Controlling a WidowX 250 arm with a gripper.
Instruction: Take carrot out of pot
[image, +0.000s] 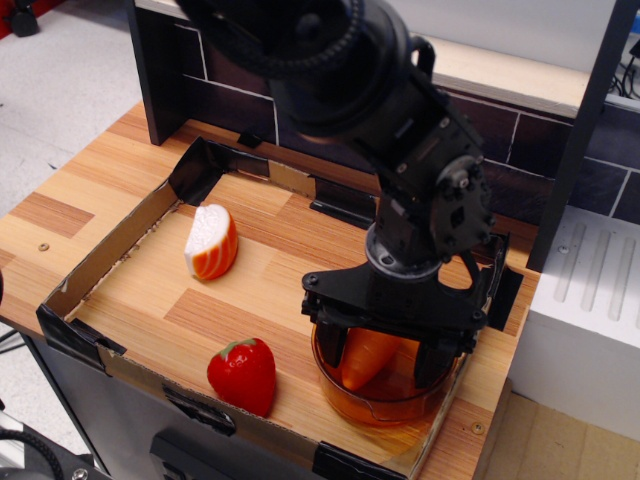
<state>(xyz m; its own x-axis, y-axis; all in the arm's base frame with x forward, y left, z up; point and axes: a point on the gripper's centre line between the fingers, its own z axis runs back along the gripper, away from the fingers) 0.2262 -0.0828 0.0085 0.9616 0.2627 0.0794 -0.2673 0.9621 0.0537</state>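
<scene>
Next, my gripper grabs the carrot by its thick body (371, 354) to take it out of the amber pot (385, 402).
The amber translucent pot (385, 402) stands at the front right of the cardboard tray. The plain orange carrot (364, 358) lies tilted inside it. My black gripper (381, 355) is lowered into the pot, open, with one finger on each side of the carrot. The left finger (331, 345) and the right finger (434, 360) reach below the pot's rim. The frame does not show whether they touch the carrot. The gripper body hides the pot's far rim and the carrot's top.
A red strawberry (243, 375) lies just left of the pot. An orange-and-white striped wedge (212, 242) lies at the tray's left middle. The low cardboard tray wall (100, 262) rings the wooden board. A dark brick-pattern backdrop (240, 110) stands behind, a white box (585, 330) at the right.
</scene>
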